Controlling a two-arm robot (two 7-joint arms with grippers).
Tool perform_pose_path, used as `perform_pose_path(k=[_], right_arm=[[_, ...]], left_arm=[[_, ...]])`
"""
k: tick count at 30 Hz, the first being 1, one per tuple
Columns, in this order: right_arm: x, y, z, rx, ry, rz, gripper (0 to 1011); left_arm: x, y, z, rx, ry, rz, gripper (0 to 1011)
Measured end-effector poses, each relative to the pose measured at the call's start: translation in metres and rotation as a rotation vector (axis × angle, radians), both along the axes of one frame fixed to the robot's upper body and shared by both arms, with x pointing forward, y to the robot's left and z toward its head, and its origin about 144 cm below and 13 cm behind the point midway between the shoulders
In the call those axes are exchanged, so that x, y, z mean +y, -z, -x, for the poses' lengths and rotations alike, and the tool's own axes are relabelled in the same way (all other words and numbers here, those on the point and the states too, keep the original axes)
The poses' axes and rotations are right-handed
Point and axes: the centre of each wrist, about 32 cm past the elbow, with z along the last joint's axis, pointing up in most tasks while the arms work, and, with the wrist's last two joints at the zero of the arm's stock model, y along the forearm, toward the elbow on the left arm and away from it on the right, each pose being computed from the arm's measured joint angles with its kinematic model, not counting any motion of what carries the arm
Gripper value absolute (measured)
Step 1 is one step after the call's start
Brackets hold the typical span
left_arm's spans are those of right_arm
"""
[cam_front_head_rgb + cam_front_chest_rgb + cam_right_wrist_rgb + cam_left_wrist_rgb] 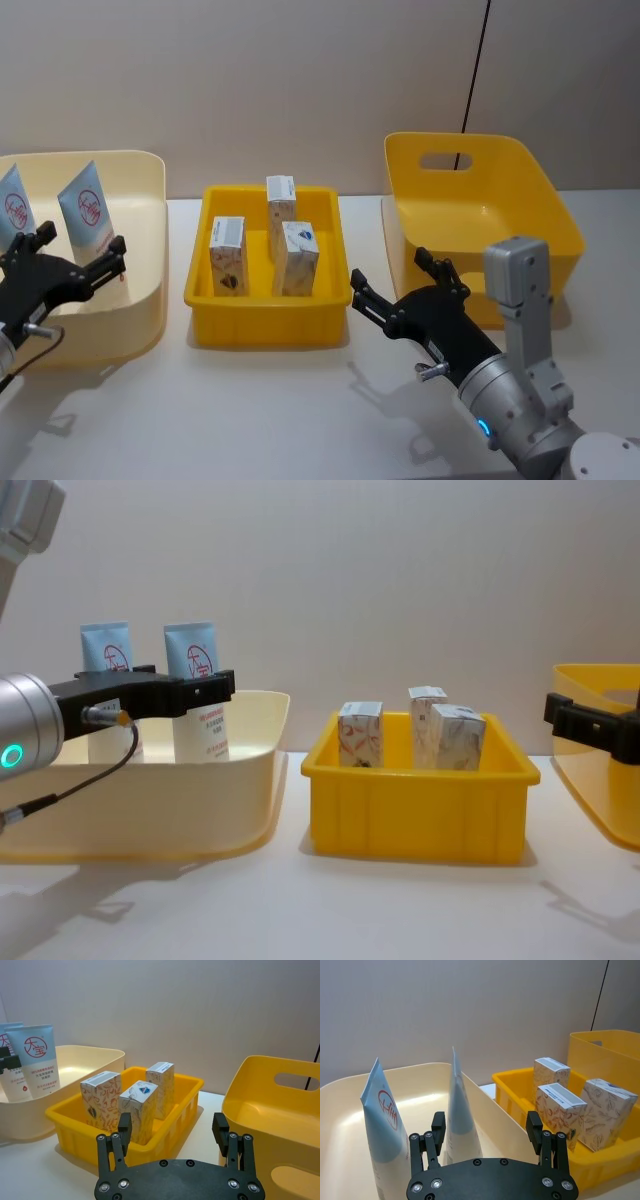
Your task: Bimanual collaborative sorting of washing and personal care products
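Note:
My left gripper grabs the tall light-blue tube by its middle below its logo (pixel 96 236) next, since the cream bin's side (pixel 105 320) rises around the tube's lower end.
Two light-blue tubes (pixel 88 208) (pixel 14 208) with red logos stand upright in the cream bin (pixel 140 300) at the left. My left gripper (pixel 80 246) is open over that bin's near side. The nearer tube (pixel 461 1115) stands in the gap just ahead of its fingers, ungripped, with the other tube (pixel 382 1130) beside it. Three small marbled white cartons (pixel 227 255) (pixel 281 205) (pixel 298 258) stand in the shallow yellow tray (pixel 265 328) in the middle. My right gripper (pixel 395 275) is open and empty, between the tray and the deep yellow bin (pixel 540 200).
The deep yellow bin (pixel 260 1110) at the right has a handle slot and nothing in it. Bare white table lies in front of all three containers. A plain wall stands close behind them.

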Motion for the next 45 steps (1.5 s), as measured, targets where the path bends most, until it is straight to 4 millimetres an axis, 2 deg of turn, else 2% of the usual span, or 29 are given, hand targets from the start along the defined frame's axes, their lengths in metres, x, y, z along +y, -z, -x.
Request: perform_pose_path(k=[16,33,38,45], right_arm=[[0.000,0.000,0.000,0.000,0.000,0.000,1001],[0.000,0.000,0.000,0.000,0.000,0.000,1001],[0.000,0.000,0.000,0.000,0.000,0.000,1001],[0.000,0.000,0.000,0.000,0.000,0.000,1001]], left_arm=[[0.001,0.000,-0.036,0.082,0.024,0.069,1003],[-0.008,0.003,-0.058,0.113,0.038,0.058,1003],[-0.010,0.003,-0.061,0.114,0.040,0.055,927],[-0.011,0.004,-0.063,0.116,0.041,0.053,715]])
